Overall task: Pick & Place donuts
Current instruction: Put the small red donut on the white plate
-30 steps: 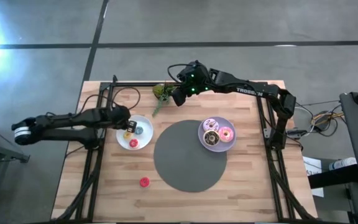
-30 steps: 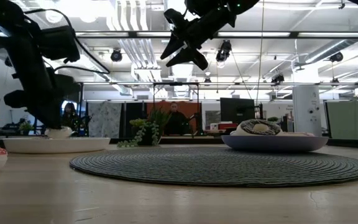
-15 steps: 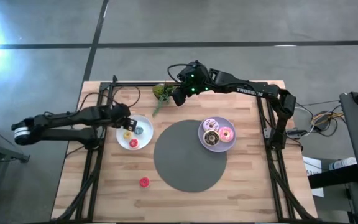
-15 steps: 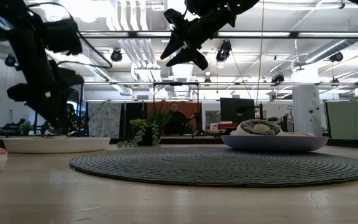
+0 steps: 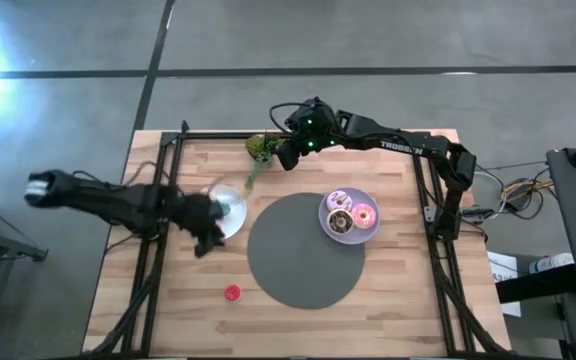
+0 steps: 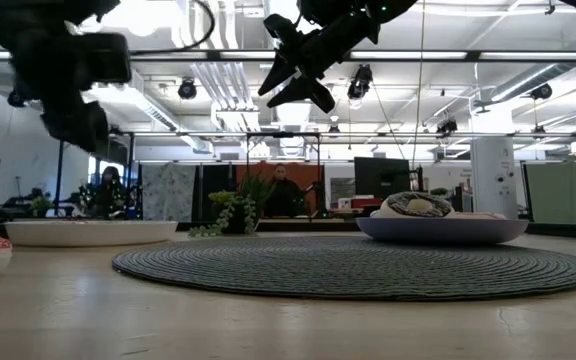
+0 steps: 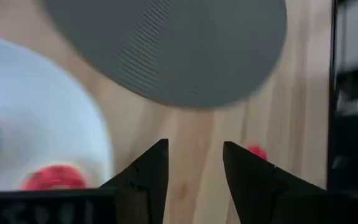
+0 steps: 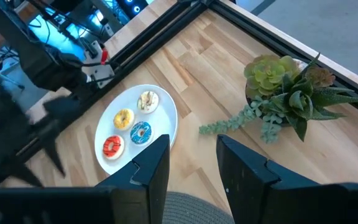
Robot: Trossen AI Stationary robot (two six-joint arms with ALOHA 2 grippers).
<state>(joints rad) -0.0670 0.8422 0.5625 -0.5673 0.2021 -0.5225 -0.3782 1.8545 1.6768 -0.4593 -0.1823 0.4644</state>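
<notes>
I will next grab the lone red donut's round outer edge (image 5: 232, 293) with my left gripper, to put the donut on the white plate (image 5: 230, 205).
My left gripper (image 5: 205, 242) (image 7: 194, 167) hangs open over the near rim of the white plate (image 5: 230, 205), with nothing between its fingers. The plate (image 8: 162, 115) holds several small donuts: yellow (image 8: 123, 118), cream (image 8: 148, 99), blue (image 8: 141, 132) and red (image 8: 112, 146). A lone red donut (image 5: 232, 293) (image 7: 257, 151) lies on the bare wood nearer the front. Three larger donuts, pink (image 5: 364, 214), sprinkled (image 5: 338, 199) and brown (image 5: 340, 221), sit on the lavender plate (image 5: 351, 241). My right gripper (image 5: 288, 156) (image 8: 191, 163) waits open, high over the far middle.
A round grey mat (image 5: 303, 262) fills the table's middle between the two plates. A small green plant (image 5: 259, 148) stands at the far edge, just left of my right gripper. Black frame rails (image 5: 158, 250) run along the table's left and right sides.
My left gripper has risen off the white plate and swung toward the table's near edge. The cream donut that was at its fingertips stays on the plate.
</notes>
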